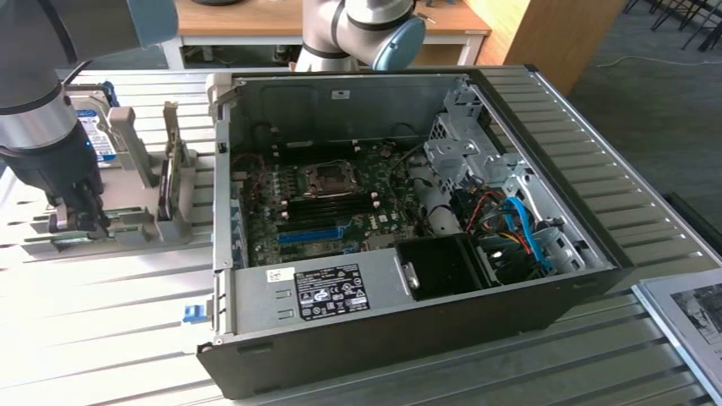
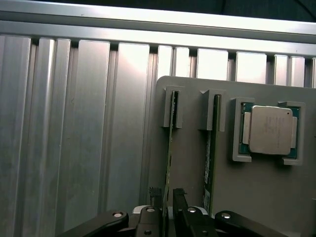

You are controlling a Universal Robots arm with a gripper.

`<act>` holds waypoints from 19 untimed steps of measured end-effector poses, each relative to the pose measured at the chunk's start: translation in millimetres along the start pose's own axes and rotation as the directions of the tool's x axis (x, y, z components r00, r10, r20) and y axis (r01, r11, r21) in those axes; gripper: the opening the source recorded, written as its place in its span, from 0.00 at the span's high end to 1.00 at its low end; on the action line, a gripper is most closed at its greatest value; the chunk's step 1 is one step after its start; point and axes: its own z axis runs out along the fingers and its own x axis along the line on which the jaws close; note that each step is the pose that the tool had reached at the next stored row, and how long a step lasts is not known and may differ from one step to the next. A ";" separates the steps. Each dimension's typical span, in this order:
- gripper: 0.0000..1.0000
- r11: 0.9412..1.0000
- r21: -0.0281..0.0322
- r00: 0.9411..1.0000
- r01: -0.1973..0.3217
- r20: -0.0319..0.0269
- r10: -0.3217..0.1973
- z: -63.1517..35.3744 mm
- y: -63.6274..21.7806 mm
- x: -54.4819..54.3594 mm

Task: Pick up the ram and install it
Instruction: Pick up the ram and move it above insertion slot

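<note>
I should grab the ram by its long edge opposite the contacts next. The contacts then stay free to go into the motherboard (image 1: 327, 199).
The ram (image 2: 169, 148) is a thin green stick standing on edge in a slotted grey holder (image 2: 190, 163). A second, similar stick (image 2: 208, 163) stands in the neighbouring slot. My gripper (image 2: 168, 198) is open and straddles the near end of the first stick, one dark finger on each side, with a thin gap to the board. In the exterior view the gripper (image 1: 77, 222) is down at the grey holder (image 1: 135, 228), at that view's left, beside the open computer case (image 1: 542, 279). The motherboard (image 1: 327, 199) lies exposed inside the case.
A silver processor chip (image 2: 269, 129) sits in its own pocket of the holder beside the sticks. A blue-labelled hard drive (image 1: 96, 127) stands upright behind the holder. A blue slot (image 1: 310, 234), cables and a drive cage (image 1: 468, 152) crowd the case. The table is ribbed metal (image 1: 101, 330).
</note>
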 end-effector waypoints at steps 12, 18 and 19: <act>0.76 1.000 0.000 1.000 0.000 0.000 0.000 0.7 0.0 0.0; 0.84 1.000 0.000 1.000 0.000 0.000 0.000 0.7 0.0 0.0; 0.84 1.000 0.000 1.000 0.000 0.000 0.000 0.7 0.0 0.0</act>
